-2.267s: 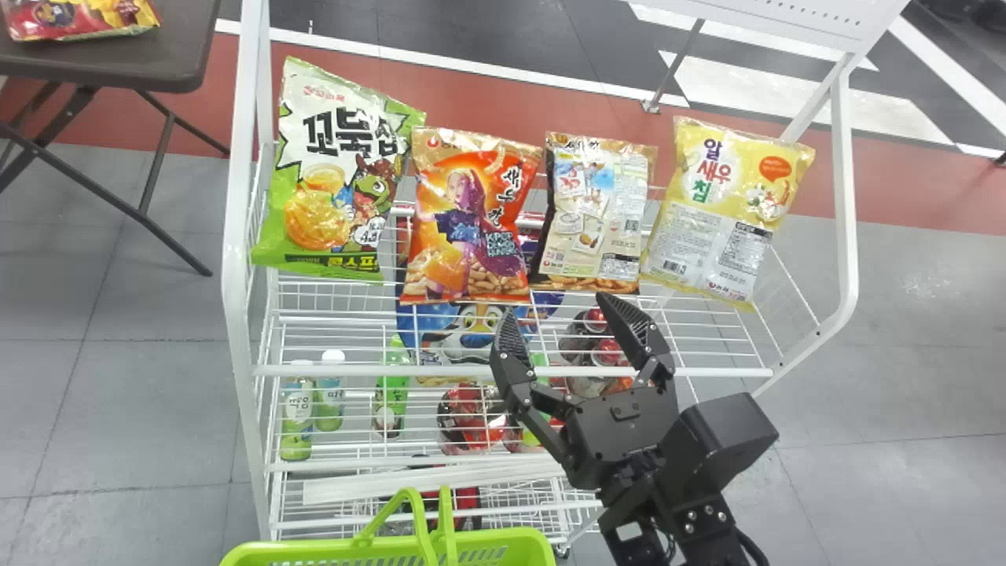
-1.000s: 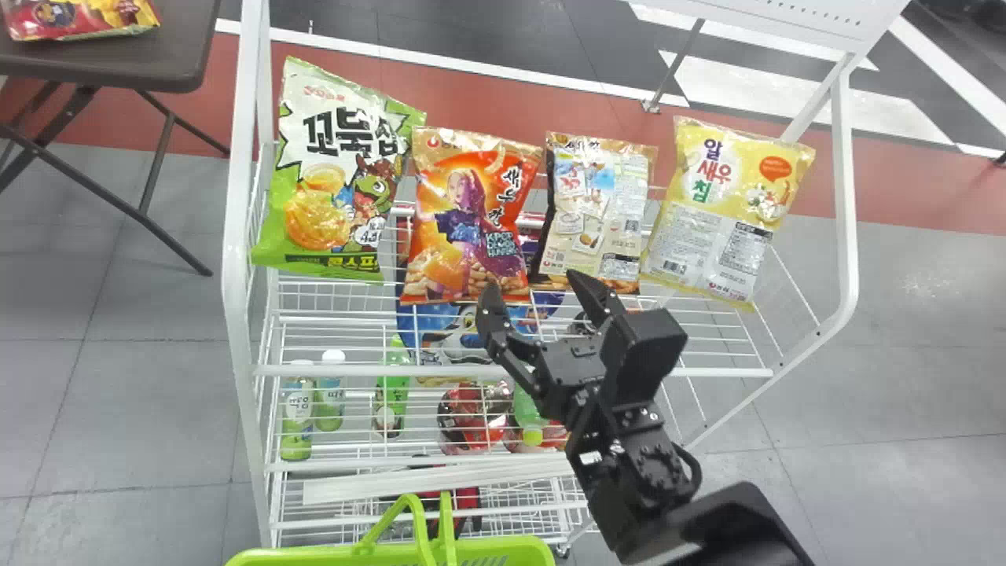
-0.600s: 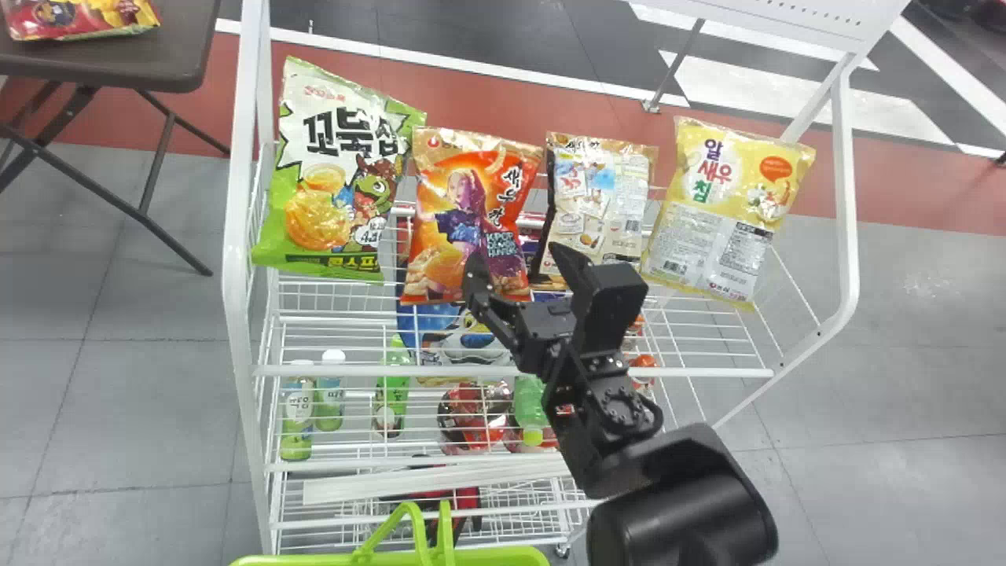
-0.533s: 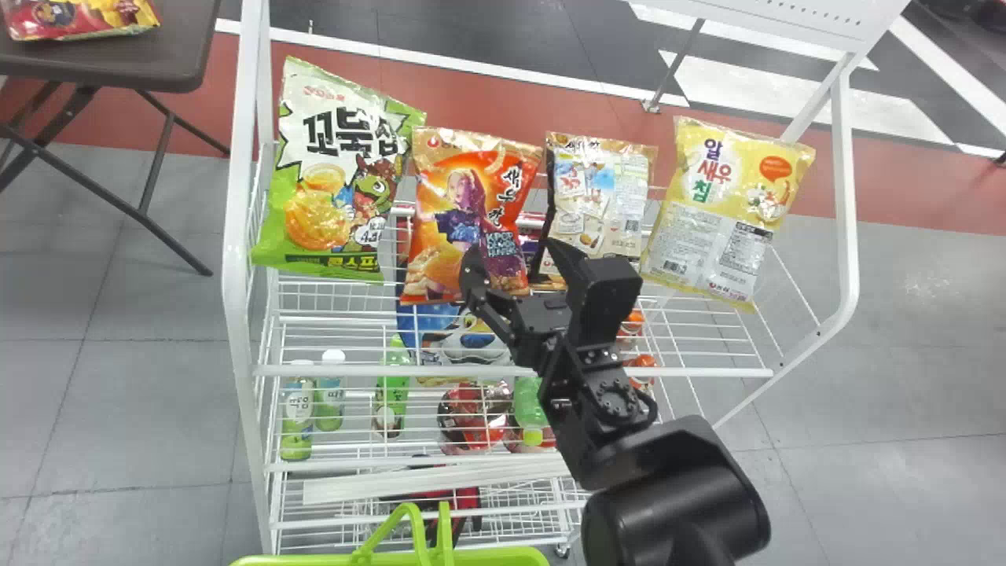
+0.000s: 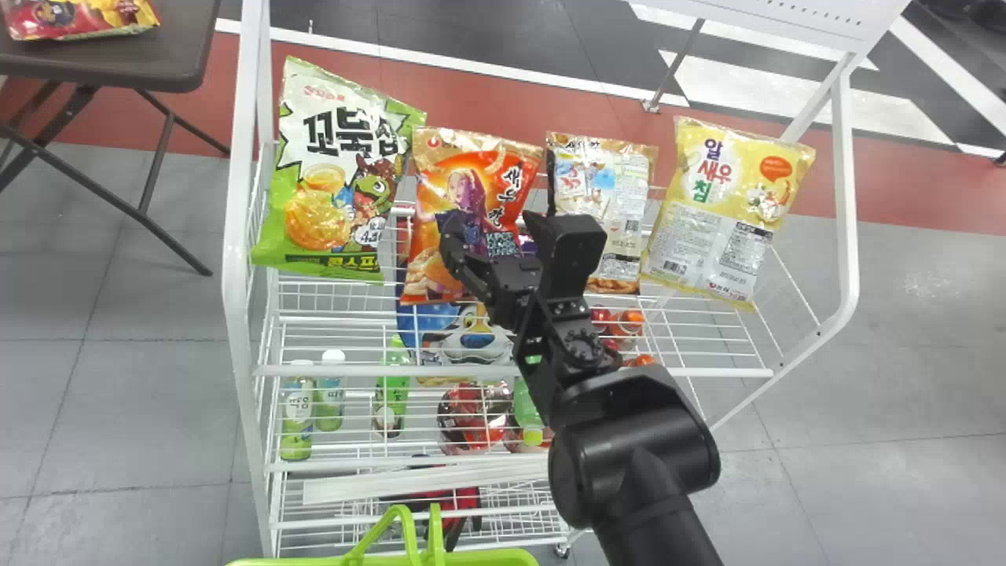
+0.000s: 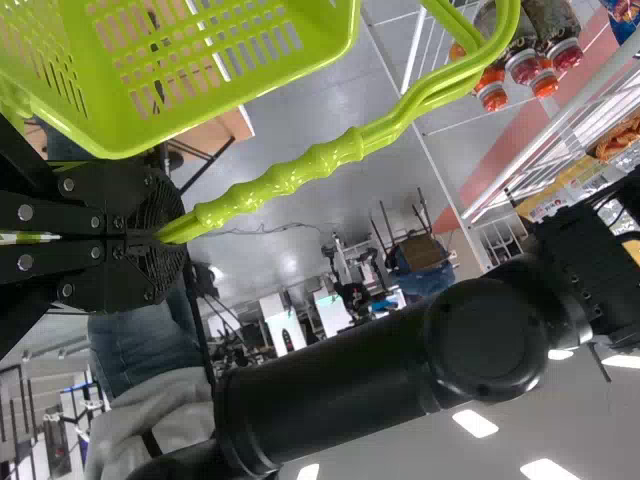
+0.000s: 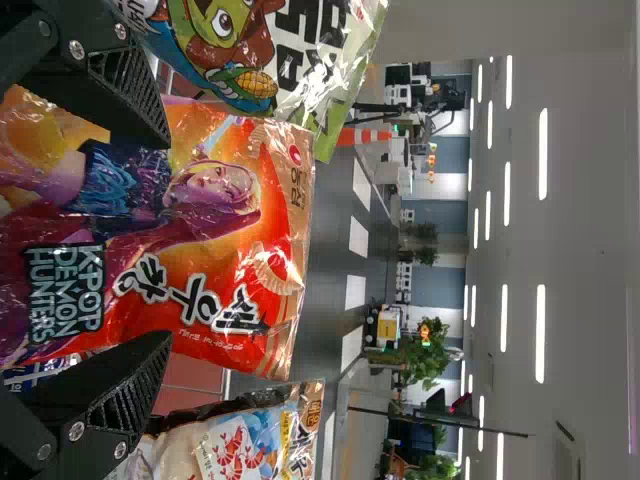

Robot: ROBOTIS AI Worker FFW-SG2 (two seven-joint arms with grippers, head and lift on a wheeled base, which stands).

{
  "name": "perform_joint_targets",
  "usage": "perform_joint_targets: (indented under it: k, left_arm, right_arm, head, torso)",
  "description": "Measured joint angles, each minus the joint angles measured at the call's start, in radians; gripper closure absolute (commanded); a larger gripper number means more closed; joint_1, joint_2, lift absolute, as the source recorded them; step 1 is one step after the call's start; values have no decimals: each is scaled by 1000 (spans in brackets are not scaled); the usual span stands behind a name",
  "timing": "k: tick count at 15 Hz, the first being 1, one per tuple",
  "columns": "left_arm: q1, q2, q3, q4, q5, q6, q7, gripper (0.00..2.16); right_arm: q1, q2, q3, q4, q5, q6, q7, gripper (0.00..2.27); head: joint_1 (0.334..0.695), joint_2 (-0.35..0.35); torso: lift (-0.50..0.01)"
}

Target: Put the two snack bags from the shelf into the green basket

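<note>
My right gripper will pick up the orange snack bag by its lower half with the logo [image 5: 500, 244] [image 7: 64, 290]. Then the bag can go into the green basket.
In the head view my right gripper [image 5: 491, 224] stands open in front of the orange snack bag [image 5: 471, 189], one finger at either side of its lower half. The right wrist view has the orange bag [image 7: 200, 240] between the spread fingers of my right gripper [image 7: 150, 240]; contact cannot be told. The brown-edged bag [image 5: 601, 185] is right of it, the green one [image 5: 338, 165] left, and the yellow one [image 5: 727, 204] at the far right. The green basket [image 5: 479, 556] is at the bottom edge. My left gripper [image 6: 165, 235] is shut on the handle of the basket [image 6: 200, 80].
The white wire rack [image 5: 511, 371] has a front rail and side frames around the bags. Bottles [image 5: 297, 417] and other packs lie on its lower shelves. A dark table [image 5: 118, 67] with another pack stands at the back left.
The right arm has moved forward and to the left, bringing its open gripper from the front rail up to the orange bag. The basket has sunk slightly at the bottom edge.
</note>
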Motion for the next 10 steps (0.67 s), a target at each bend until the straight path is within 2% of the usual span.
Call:
perform_joint_targets:
  k: [5, 6, 8, 10]
  left_arm:
    - [-17, -2, 9, 25, 13, -14, -9, 2142]
    - [-20, -2, 10, 29, 16, -18, -10, 2142]
    - [-22, -2, 12, 32, 19, -25, -14, 2142]
    - [-22, -2, 15, 32, 23, -27, -16, 2142]
  right_arm:
    - [-70, 17, -1, 77, -5, 22, 30, 154]
    - [-85, 21, -1, 93, -2, 31, 34, 228]
    - [-117, 26, -2, 130, 1, 65, 50, 697]
    - [-142, 30, -1, 161, 0, 103, 67, 1700]
  head:
    - [695, -350]
    - [695, -350]
    - [695, -350]
    - [695, -350]
  torso:
    - [-3]
    - [-3]
    - [-3]
    - [-2]
